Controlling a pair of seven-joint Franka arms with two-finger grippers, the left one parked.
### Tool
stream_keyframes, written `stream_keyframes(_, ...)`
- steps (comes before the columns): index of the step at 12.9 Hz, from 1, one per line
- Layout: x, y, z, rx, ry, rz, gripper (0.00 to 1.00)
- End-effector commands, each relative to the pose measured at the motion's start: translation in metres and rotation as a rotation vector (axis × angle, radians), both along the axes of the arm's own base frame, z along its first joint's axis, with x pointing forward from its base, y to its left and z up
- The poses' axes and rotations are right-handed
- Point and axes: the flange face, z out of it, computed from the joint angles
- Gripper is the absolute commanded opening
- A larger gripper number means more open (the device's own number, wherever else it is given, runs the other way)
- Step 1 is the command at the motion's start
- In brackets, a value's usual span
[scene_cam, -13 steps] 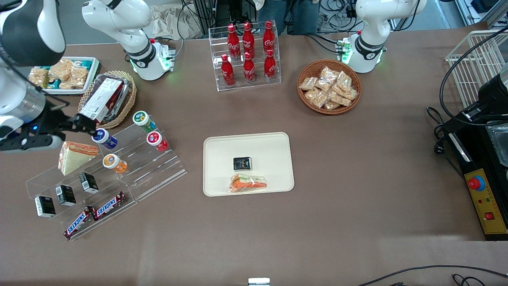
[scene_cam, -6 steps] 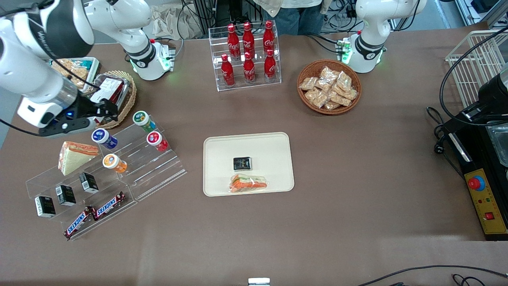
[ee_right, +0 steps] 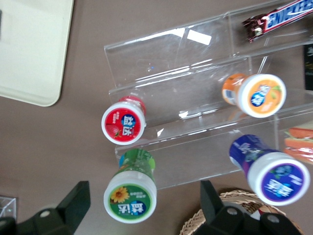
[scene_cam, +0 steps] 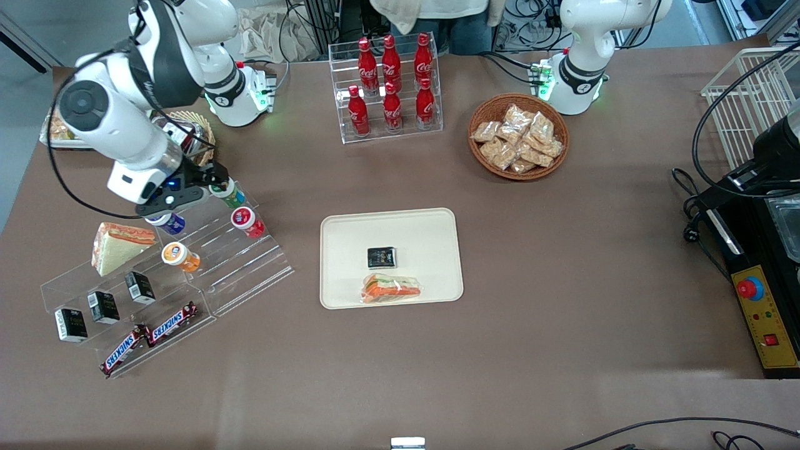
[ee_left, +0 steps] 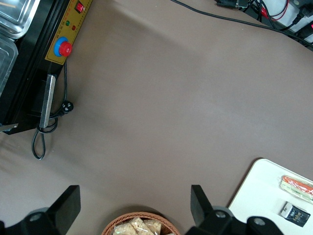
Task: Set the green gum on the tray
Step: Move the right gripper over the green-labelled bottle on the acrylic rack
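My right gripper next needs to grab the green gum bottle by its lidded end (scene_cam: 223,190) to move the bottle onto the cream tray.
The green gum (scene_cam: 232,197) is a small green bottle with a white-rimmed lid (ee_right: 130,199). It lies on the top step of a clear acrylic stand (scene_cam: 250,262). My right gripper (scene_cam: 212,181) hangs just above its lid. The gripper (ee_right: 144,209) is open, with one black finger (ee_right: 73,205) on each side of the lid and neither touching it. The cream tray (scene_cam: 431,237) lies flat mid-table, nearer the parked arm's end than the stand. One rounded corner of the tray (ee_right: 29,49) shows in the right wrist view.
The stand also holds a red-lidded bottle (ee_right: 123,122), an orange one (ee_right: 257,95), a blue one (ee_right: 276,174), a sandwich (scene_cam: 115,247), black boxes and Snickers bars (scene_cam: 150,337). A wicker basket (scene_cam: 203,134) sits close by the gripper. A black packet (scene_cam: 381,257) and a wrapped sandwich (scene_cam: 392,289) lie on the tray.
My right arm has swung in from the working arm's end of the table, past the blue bottle. The gripper now hangs over the green gum. No object has moved.
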Motion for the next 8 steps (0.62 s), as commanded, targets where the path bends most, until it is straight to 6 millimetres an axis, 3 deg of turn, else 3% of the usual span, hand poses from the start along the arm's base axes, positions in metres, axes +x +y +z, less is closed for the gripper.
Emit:
stream_keyframes(1,-0.018,0.005,-0.012,0.014,-0.007,0.007,1.0)
stream_keyframes(8,-0.035,0.006,-0.047,0.007,0.034,0.015,1.0)
